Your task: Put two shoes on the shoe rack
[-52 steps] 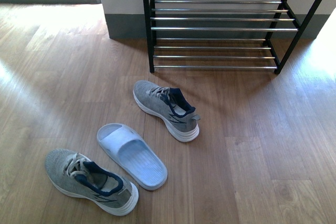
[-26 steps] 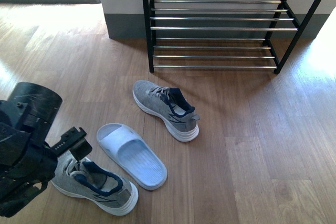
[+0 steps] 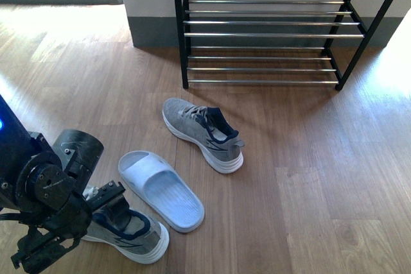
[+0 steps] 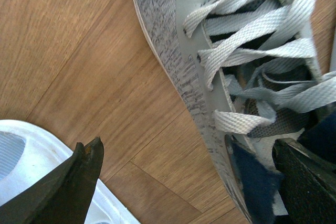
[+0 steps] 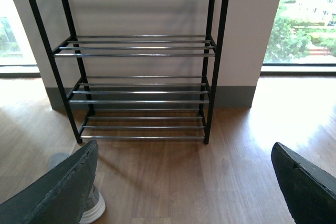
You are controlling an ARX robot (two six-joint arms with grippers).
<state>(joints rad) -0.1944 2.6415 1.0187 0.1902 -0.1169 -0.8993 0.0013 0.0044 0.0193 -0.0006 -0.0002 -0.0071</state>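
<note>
The sneaker's laced body is too wide for my fingertips. My left gripper should next grab the sneaker by its thin navy collar [image 3: 117, 228].
One grey sneaker [image 3: 136, 232] with a navy collar lies at the near left, partly hidden by my left arm [image 3: 54, 200]. The left wrist view shows its laces [image 4: 252, 51] close up. My left gripper [image 4: 191, 153] is open and straddles the sneaker's side wall. One finger [image 4: 307, 182] sits over the navy collar, the other [image 4: 73, 187] by the slide's edge. The second sneaker [image 3: 202, 129] lies mid-floor before the shoe rack [image 3: 270, 30]. My right gripper [image 5: 184, 150] is open, holds nothing, and faces the shoe rack [image 5: 142, 51].
A pale blue slide [image 3: 160, 189] lies between the two sneakers, and its edge [image 4: 21, 145] is next to my left finger. A grey-skirted wall [image 3: 151, 24] stands behind the rack. A sneaker's heel [image 5: 93, 207] peeks past my right gripper's left finger. Wood floor [image 3: 321, 178] spreads to the right.
My left arm has come into the front view from the lower left. It has moved down and right over the near-left sneaker. The shoes have not moved.
</note>
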